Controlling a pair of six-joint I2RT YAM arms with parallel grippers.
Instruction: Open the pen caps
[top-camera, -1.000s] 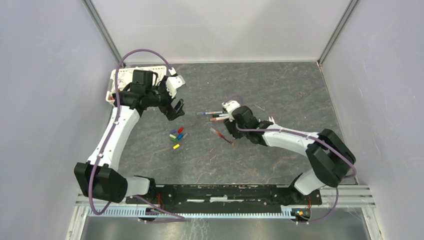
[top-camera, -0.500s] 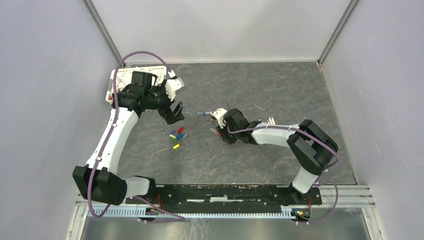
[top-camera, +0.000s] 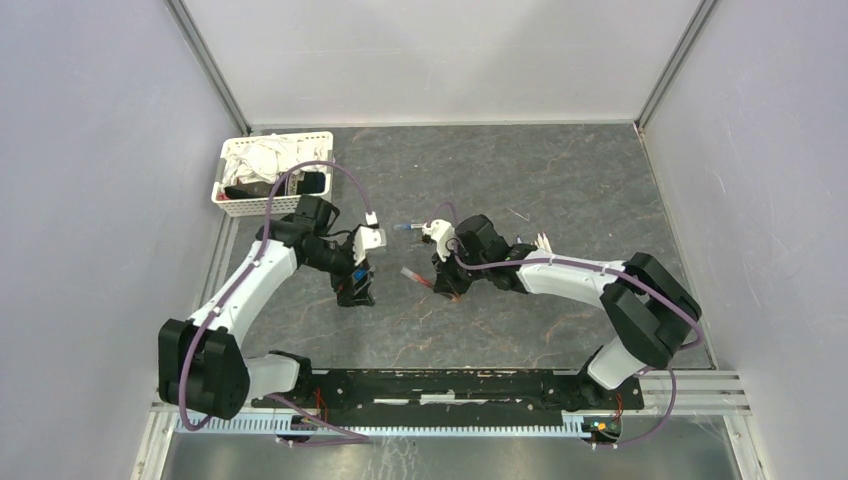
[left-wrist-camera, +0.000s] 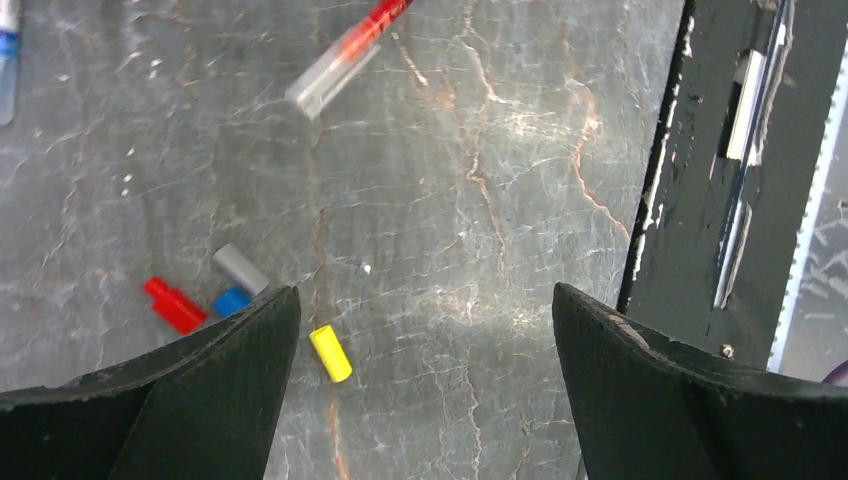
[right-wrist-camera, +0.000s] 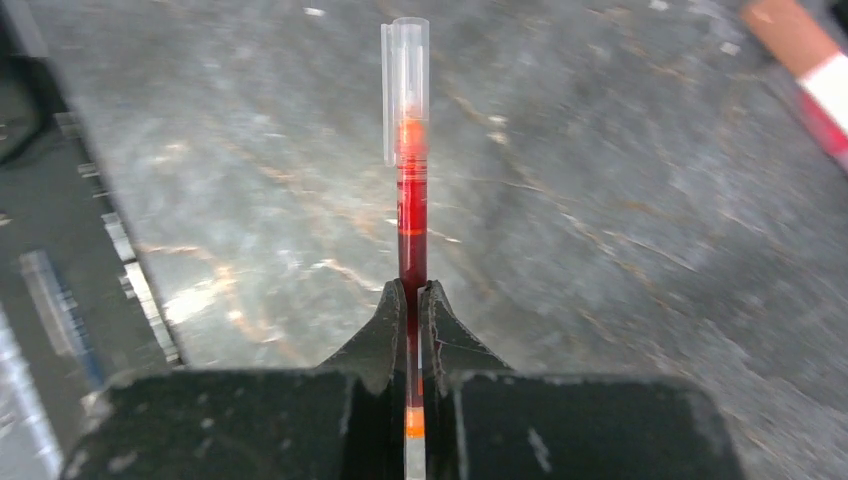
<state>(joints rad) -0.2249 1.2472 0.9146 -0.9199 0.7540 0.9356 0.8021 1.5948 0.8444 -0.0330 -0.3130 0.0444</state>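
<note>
The red pen's clear cap (top-camera: 410, 273) (left-wrist-camera: 329, 80) should be grabbed next by my left gripper to pull the cap open, and the pen's body is left to my right gripper.
My right gripper (right-wrist-camera: 412, 290) is shut on a red pen (right-wrist-camera: 411, 225), which points away from the jaws with a clear cap (right-wrist-camera: 405, 80) on its far end. From above, this pen (top-camera: 414, 275) sticks out to the left of the right gripper (top-camera: 445, 280). My left gripper (left-wrist-camera: 425, 295) is open, low over the loose pen caps: a yellow cap (left-wrist-camera: 330, 353) lies between the fingers, near the left one. Red (left-wrist-camera: 173, 305), blue (left-wrist-camera: 231, 300) and grey (left-wrist-camera: 240, 268) caps lie just beyond that finger. The left gripper (top-camera: 355, 287) hides most caps from above.
A blue-ended pen (top-camera: 405, 228) lies behind the right gripper. A brown-ended pen (right-wrist-camera: 805, 60) lies at the right wrist view's top right. A white basket of cloths (top-camera: 272, 172) stands at the back left. The black base rail (top-camera: 440, 385) runs along the near edge.
My right gripper closed on the red pen and drew it slightly nearer. The left arm swung from the basket down and forward over the caps, still open.
</note>
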